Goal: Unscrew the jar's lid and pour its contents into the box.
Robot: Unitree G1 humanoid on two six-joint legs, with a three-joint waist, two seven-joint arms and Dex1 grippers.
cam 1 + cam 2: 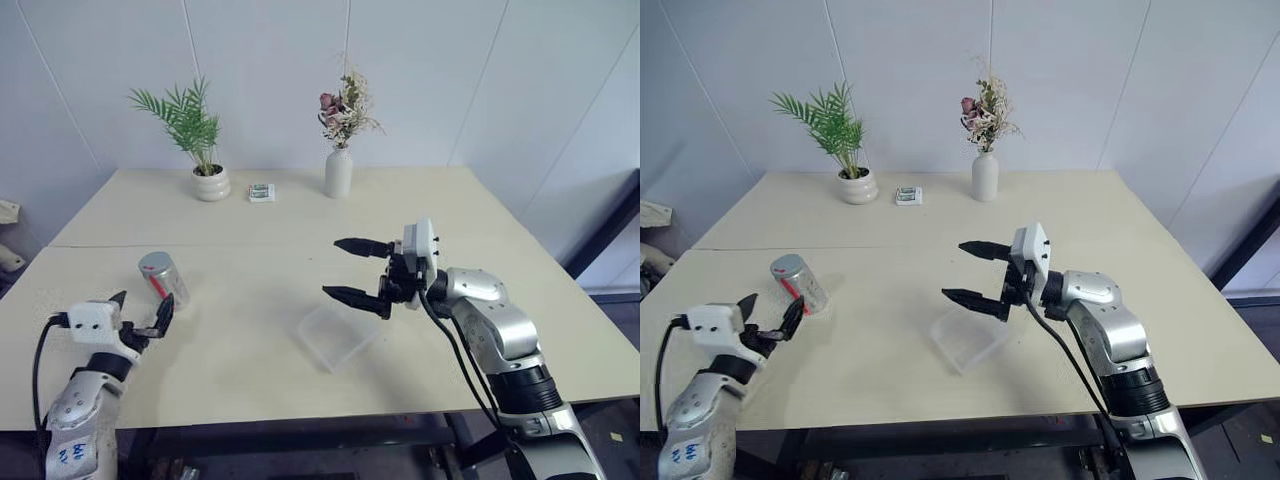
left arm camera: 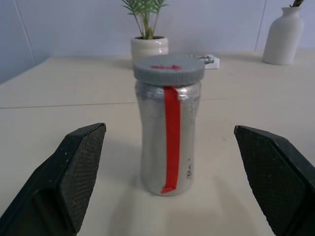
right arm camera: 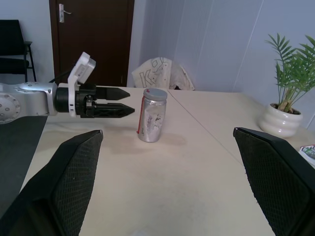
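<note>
My left gripper's fingers stop short of the jar's silvery side, so closing now would miss. The left gripper moves toward the jar first, then closes.
The jar [image 1: 163, 279] stands upright on the table's left side, silvery-clear with a red strip down its side. Its grey lid [image 2: 169, 67] is screwed on. My left gripper [image 1: 143, 312] is open just in front of the jar, level with it, one finger to each side and neither touching. The right wrist view also shows the left gripper [image 3: 125, 101] beside the jar [image 3: 151, 115]. My right gripper [image 1: 335, 267] is open in the air, pointing left above the clear box [image 1: 338, 337], which lies near the table's front edge. The contents cannot be made out.
At the back of the table stand a white plant pot [image 1: 211, 183] with a green plant, a small patterned packet [image 1: 262, 193] and a white vase [image 1: 338, 172] of dried flowers. The table's front edge [image 1: 300, 415] runs just below the box.
</note>
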